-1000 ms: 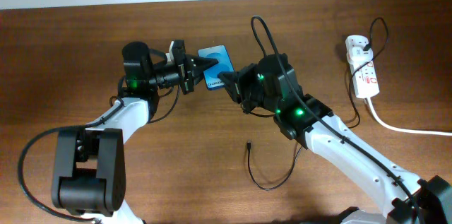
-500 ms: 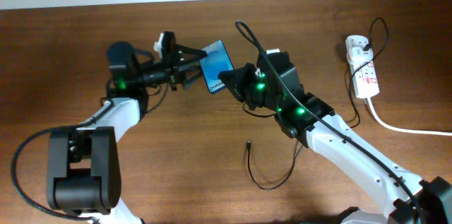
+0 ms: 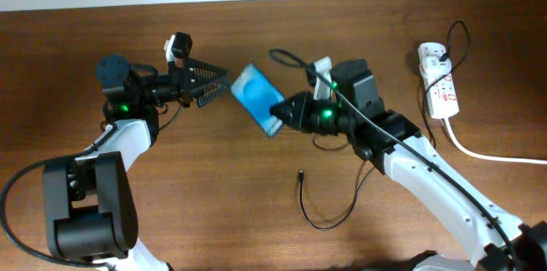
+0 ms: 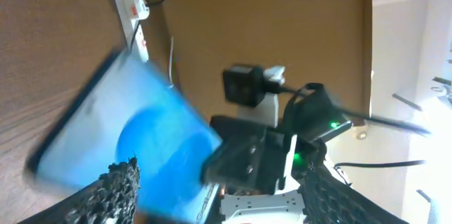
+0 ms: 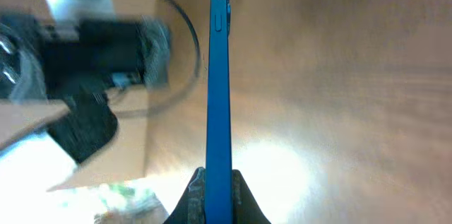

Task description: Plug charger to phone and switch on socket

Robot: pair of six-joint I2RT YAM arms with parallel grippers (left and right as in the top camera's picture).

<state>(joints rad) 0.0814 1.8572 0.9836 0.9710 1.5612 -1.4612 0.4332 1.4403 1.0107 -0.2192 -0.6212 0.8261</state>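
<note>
The blue phone's end has to stay free so the charger can be plugged in, so I should next grab the phone with my left gripper across its thickness, at its nearest side edge.
My right gripper [image 3: 276, 115] is shut on one end of the blue phone [image 3: 255, 96], which it holds off the table, tilted. The right wrist view has the phone [image 5: 219, 75] edge-on, pinched between the fingertips of the right gripper [image 5: 217, 176]. Just left of the phone, my left gripper [image 3: 224, 81] stands open, apart from it. The left wrist view shows the blurred blue phone [image 4: 141, 136] beyond the spread fingers [image 4: 116, 189]. The charger's thin black cable [image 3: 329, 220] curls on the table, and its connector tip [image 3: 301, 174] lies free. The white socket [image 3: 438, 81] sits far right.
A thick white cord [image 3: 487, 155] runs from the socket off the right edge. The socket [image 4: 131, 1] also shows in the left wrist view. A black robot cable [image 3: 295, 59] arches above the right wrist. Bare wooden table [image 3: 214, 194] lies in front.
My left gripper has opened, let go of the phone and drawn back to the left. The right gripper keeps the phone and has turned it.
</note>
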